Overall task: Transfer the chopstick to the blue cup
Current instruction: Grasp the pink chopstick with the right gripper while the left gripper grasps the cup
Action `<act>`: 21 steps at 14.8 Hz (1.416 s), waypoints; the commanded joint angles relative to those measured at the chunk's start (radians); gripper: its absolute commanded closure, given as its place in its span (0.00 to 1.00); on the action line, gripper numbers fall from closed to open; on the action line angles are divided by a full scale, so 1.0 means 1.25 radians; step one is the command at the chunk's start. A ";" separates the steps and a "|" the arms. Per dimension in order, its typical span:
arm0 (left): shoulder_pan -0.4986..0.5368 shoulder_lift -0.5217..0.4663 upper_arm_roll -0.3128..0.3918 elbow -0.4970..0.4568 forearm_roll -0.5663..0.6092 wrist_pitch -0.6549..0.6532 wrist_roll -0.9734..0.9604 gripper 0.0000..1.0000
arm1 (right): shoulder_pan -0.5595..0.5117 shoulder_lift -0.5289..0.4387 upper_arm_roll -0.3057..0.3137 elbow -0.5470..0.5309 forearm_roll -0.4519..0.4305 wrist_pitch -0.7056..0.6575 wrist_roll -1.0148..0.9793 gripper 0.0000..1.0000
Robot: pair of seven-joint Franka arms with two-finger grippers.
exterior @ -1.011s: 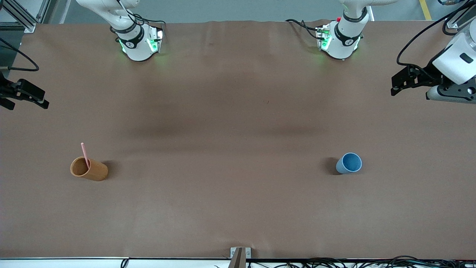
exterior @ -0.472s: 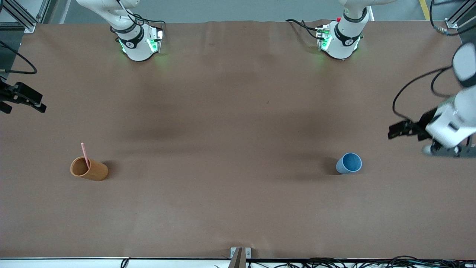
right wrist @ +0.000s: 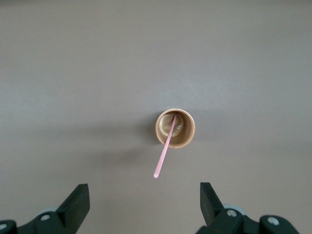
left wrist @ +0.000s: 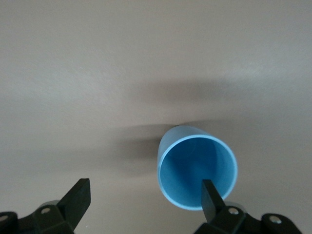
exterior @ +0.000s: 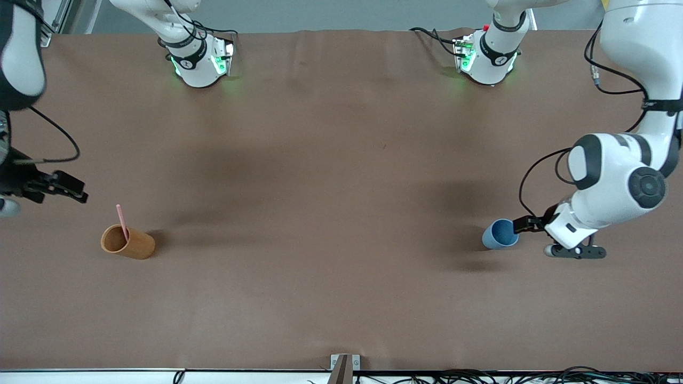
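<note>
My left gripper picks up the blue cup by its rim [exterior: 507, 223] next, to bring the cup nearer the chopstick [exterior: 122, 221] for the transfer.
A pink chopstick [exterior: 122, 221] stands tilted in an orange-brown cup [exterior: 128, 242] toward the right arm's end of the table. The blue cup [exterior: 500, 233] stands upright toward the left arm's end. My left gripper [exterior: 517, 226] hangs open just beside the blue cup, above rim level. In the left wrist view the blue cup [left wrist: 197, 173] is empty and one fingertip [left wrist: 210, 194] overlaps its rim, with the left gripper [left wrist: 145, 195] open. My right gripper [exterior: 80, 192] is open over the table near the orange-brown cup. The right wrist view looks down on the chopstick [right wrist: 164, 153], the cup [right wrist: 175, 128] and the open right gripper [right wrist: 145, 197].
Brown cloth covers the table [exterior: 341, 213]. The two arm bases [exterior: 200, 61] [exterior: 488, 58] stand along the edge farthest from the front camera. A small metal bracket [exterior: 344, 365] sits at the table's edge nearest the camera.
The left arm has swung from the table's end down to the blue cup's side. The right gripper has come in toward the orange-brown cup. Both cups and the chopstick stay put.
</note>
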 commanded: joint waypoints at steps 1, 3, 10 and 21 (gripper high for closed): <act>-0.011 0.018 -0.001 -0.024 -0.012 0.053 -0.016 0.00 | -0.024 -0.029 0.007 -0.118 0.000 0.076 -0.010 0.02; -0.013 0.030 -0.001 -0.029 -0.011 0.057 -0.021 0.07 | -0.046 -0.030 0.007 -0.196 0.000 0.164 -0.010 0.03; -0.026 0.053 0.000 -0.022 0.029 0.061 -0.015 1.00 | -0.054 -0.030 0.007 -0.334 0.000 0.319 0.055 0.15; -0.268 0.049 -0.035 0.199 0.040 -0.101 -0.475 1.00 | -0.036 -0.024 0.008 -0.346 -0.005 0.353 0.089 0.63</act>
